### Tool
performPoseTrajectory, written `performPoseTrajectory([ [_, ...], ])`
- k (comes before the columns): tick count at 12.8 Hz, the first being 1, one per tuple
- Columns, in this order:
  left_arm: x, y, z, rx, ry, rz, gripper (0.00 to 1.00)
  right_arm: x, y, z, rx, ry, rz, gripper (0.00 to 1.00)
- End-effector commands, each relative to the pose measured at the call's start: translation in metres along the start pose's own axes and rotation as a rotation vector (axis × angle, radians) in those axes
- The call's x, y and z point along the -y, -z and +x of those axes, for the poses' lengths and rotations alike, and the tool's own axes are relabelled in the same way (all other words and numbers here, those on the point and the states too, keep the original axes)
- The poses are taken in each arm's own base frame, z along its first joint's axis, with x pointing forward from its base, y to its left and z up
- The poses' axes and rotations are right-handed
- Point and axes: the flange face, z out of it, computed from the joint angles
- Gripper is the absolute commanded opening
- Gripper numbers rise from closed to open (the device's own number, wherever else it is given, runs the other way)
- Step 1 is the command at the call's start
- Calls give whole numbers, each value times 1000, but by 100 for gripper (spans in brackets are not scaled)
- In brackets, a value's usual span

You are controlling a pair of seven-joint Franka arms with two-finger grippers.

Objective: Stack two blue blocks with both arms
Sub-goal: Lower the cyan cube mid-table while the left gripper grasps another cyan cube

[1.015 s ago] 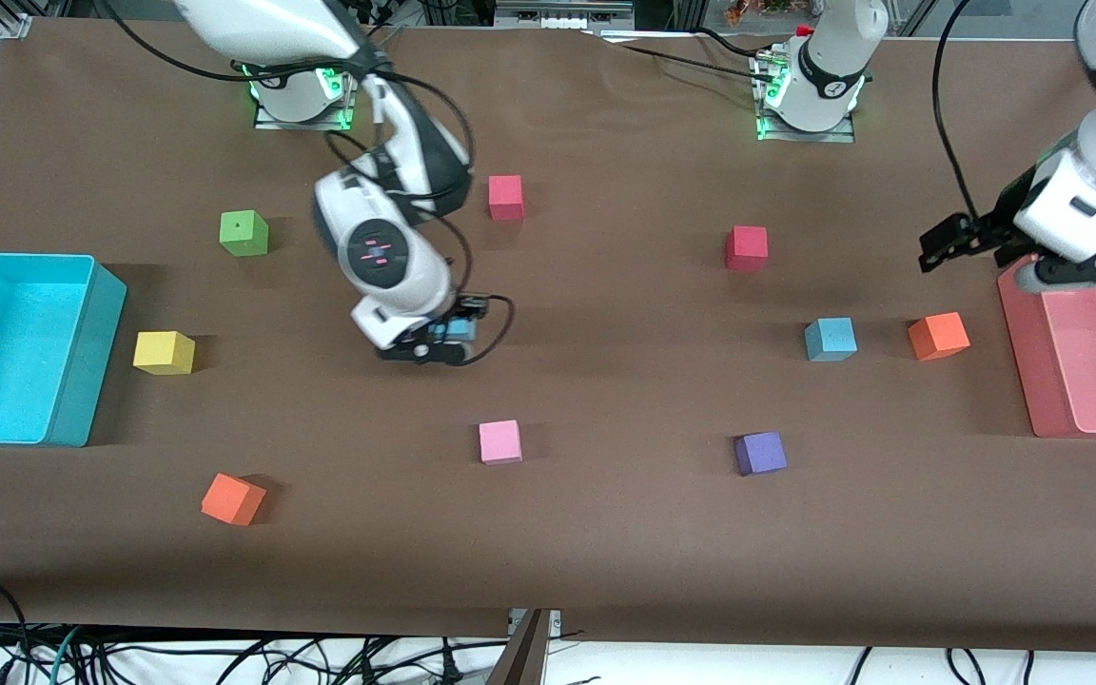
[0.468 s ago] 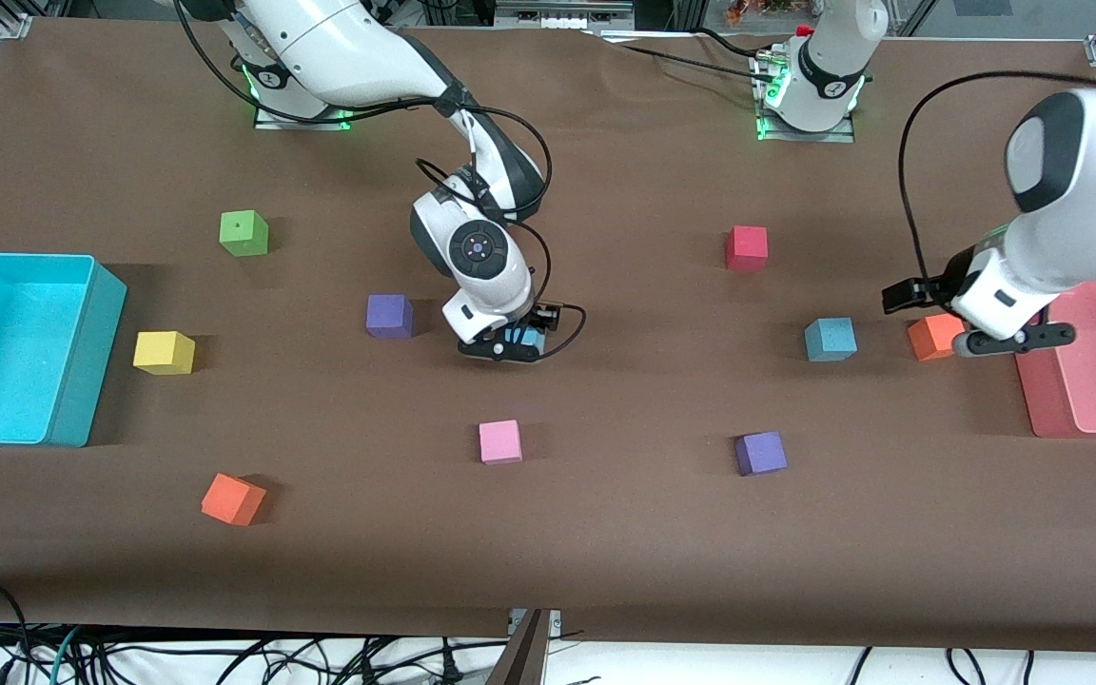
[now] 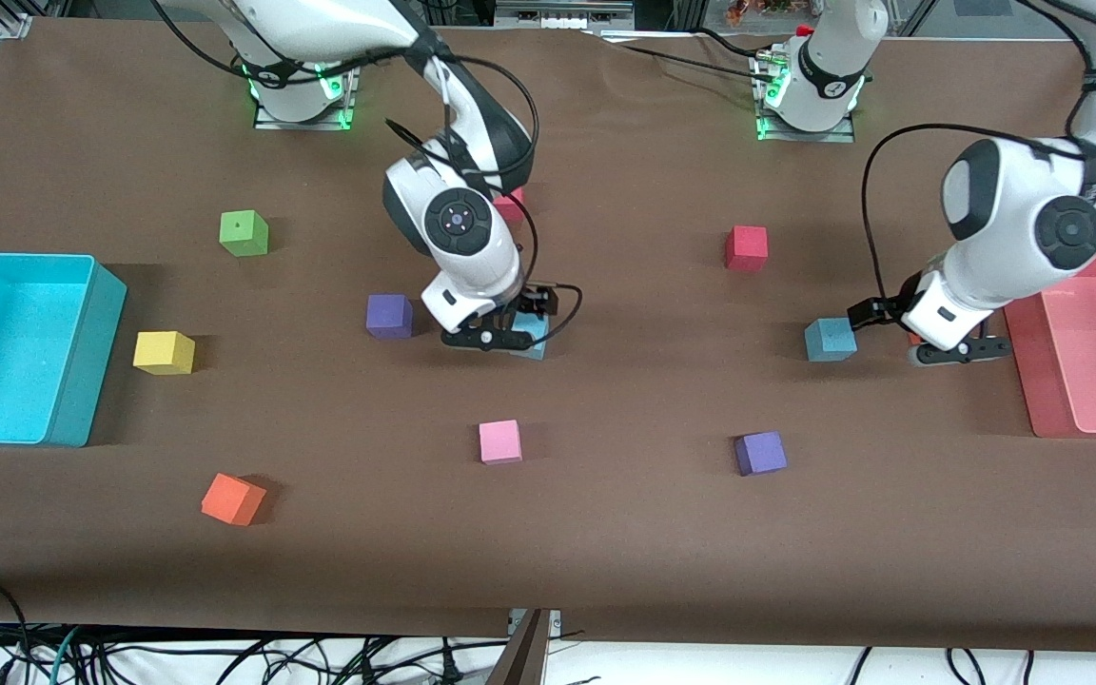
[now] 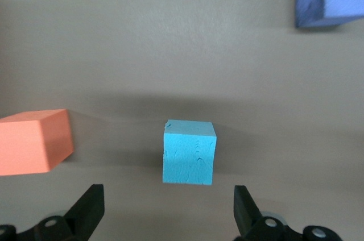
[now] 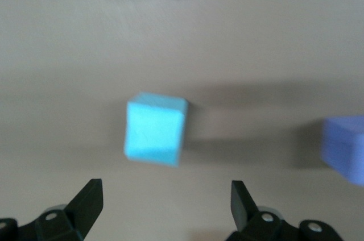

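Note:
My left gripper grabs the blue block beside it by its opposite sides next, to stack it on the other blue block (image 3: pixel 532 330).
One blue block (image 3: pixel 831 340) lies on the table toward the left arm's end. My left gripper (image 3: pixel 952 352) hangs open just beside it, with an orange cube off to the side. In the left wrist view the block (image 4: pixel 189 153) lies ahead of the open gripper (image 4: pixel 168 212), not between its fingers. The second blue block (image 3: pixel 535 335) lies near the table's middle, partly covered by my right gripper (image 3: pixel 486 338). In the right wrist view this block (image 5: pixel 154 137) lies ahead of the open gripper (image 5: pixel 165 204), apart from the fingers.
A purple cube (image 3: pixel 388 316) sits beside the right gripper, a pink cube (image 3: pixel 499 441) and another purple cube (image 3: pixel 760 453) nearer the camera. Red cubes (image 3: pixel 746 247), green (image 3: pixel 244 233), yellow (image 3: pixel 164 352) and orange (image 3: pixel 233 499) cubes are scattered. A cyan bin (image 3: pixel 82 381) and a pink bin (image 3: pixel 1033 400) stand at the table's ends.
The left arm came down toward its blue block. The right gripper and its blue block shifted toward the left arm's end, uncovering the purple cube.

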Motion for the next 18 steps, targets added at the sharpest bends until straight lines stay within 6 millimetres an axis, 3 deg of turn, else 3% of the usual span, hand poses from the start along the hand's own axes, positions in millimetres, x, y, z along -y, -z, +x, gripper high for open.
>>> performPoseTrajectory([
  [1, -1, -23, -9, -24, -34, 13, 100, -34, 28, -29, 44, 184, -23, 99],
  [4, -4, -52, -7, -33, -40, 9, 100, -65, 24, -50, 3, 423, 2, 99],
  [6, -10, -66, -7, -48, -51, 6, 100, -74, 4, -53, -24, 587, 19, 99],
  [12, -20, -93, -5, -60, -70, 1, 99, -113, -41, -17, -137, 915, 302, 99],
  [16, -19, -100, -5, -64, -70, 0, 99, -123, -106, -4, -317, 1021, 528, 99],
  [17, -19, -102, -5, -64, -70, 0, 95, -128, -126, -3, -389, 1039, 590, 99],
  [18, -19, -102, -5, -66, -70, 0, 82, -131, -145, -4, -451, 1066, 626, 99],
])
